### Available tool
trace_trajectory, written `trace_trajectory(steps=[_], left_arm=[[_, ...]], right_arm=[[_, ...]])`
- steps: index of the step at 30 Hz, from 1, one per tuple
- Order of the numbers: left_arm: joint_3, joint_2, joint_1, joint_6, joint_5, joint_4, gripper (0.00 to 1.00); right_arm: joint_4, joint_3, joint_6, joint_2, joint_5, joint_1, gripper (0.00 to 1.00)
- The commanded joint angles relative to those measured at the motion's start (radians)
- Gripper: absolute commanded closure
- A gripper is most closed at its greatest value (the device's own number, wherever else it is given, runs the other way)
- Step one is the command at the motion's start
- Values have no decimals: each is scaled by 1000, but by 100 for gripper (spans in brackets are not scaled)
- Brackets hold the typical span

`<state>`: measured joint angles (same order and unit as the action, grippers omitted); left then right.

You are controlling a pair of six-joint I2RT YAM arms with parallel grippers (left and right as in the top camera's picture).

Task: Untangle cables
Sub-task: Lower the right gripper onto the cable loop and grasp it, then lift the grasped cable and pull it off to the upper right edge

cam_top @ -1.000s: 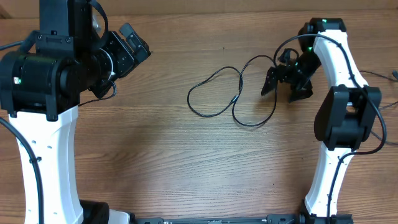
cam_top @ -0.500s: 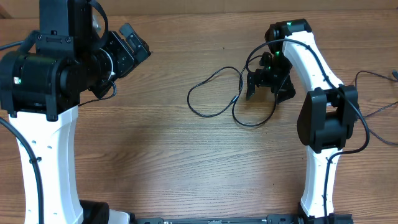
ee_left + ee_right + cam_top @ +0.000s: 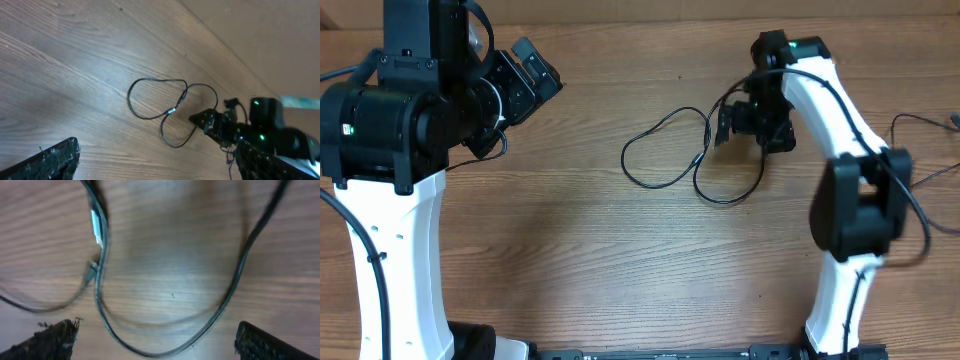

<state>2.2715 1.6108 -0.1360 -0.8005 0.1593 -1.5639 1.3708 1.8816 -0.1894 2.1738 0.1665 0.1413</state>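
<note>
I will next use my right gripper to grab the black cable (image 3: 665, 150) by the curve of a loop, away from the plug at the crossing, so the cable's crossed parts stay free to untangle.
A thin black cable (image 3: 665, 150) lies looped in a loose figure-eight on the wooden table, with a small plug where the loops cross (image 3: 699, 158). It also shows in the left wrist view (image 3: 156, 102) and, blurred, in the right wrist view (image 3: 102, 265). My right gripper (image 3: 745, 122) hovers over the cable's right loop, open, with the loop's curve (image 3: 220, 310) between its two fingertips. My left gripper (image 3: 535, 68) is raised at the far left, away from the cable; both fingertips show in its wrist view.
The wooden table (image 3: 570, 250) spreads around the cable. Another thin dark wire (image 3: 920, 125) lies at the right edge. The left arm's bulky body (image 3: 390, 110) fills the left side.
My right arm has swung left and slightly back, bringing the open gripper from beside the cable to above its right loop. The cable and the left arm have not moved.
</note>
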Motion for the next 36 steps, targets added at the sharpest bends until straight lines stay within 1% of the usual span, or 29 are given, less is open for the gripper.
trace_trajectory(steps=[1, 4, 7, 8, 10, 11, 13, 15, 17, 19, 20, 21, 23, 26, 33, 34, 35, 36], left_arm=[[8, 5, -2, 23, -13, 0, 0], [8, 5, -2, 23, -13, 0, 0], [8, 5, -2, 23, -13, 0, 0], [8, 5, -2, 23, -13, 0, 0], [8, 5, -2, 23, -13, 0, 1], [8, 5, -2, 23, -13, 0, 0], [8, 5, -2, 23, -13, 0, 1], [8, 5, -2, 23, -13, 0, 0], [8, 5, -2, 23, -13, 0, 0], [8, 5, -2, 23, -13, 0, 0], [8, 5, -2, 23, -13, 0, 0], [8, 5, -2, 23, -13, 0, 0], [8, 5, -2, 23, -13, 0, 0], [8, 5, -2, 23, -13, 0, 1], [8, 5, -2, 23, -13, 0, 0], [8, 5, -2, 23, -13, 0, 0], [8, 5, -2, 23, -13, 0, 0], [8, 5, -2, 23, -13, 0, 1]], right_arm=[[-146, -202, -187, -243, -9, 19, 0], [-271, -415, -314, -355, -8, 23, 0], [-364, -587, -395, -387, -8, 25, 0], [-431, -690, -439, -387, -6, 31, 0], [-486, -747, -462, -387, 22, 32, 1], [-512, -769, -467, -387, 47, 32, 3], [-559, -796, -475, -387, 93, 32, 6], [-567, -801, -493, -387, 97, 32, 9], [-585, -802, -496, -387, 97, 32, 13], [-613, -802, -496, -387, 97, 32, 22], [-626, -802, -496, -387, 97, 32, 30], [-637, -802, -496, -387, 97, 32, 35], [-645, -802, -496, -386, 91, 32, 41], [-646, -815, -496, -382, 55, 35, 42], [-695, -885, -526, -382, 52, 35, 43], [-698, -892, -526, -382, 52, 35, 45], [-701, -899, -526, -382, 55, 35, 52], [-702, -903, -526, -382, 56, 35, 64]])
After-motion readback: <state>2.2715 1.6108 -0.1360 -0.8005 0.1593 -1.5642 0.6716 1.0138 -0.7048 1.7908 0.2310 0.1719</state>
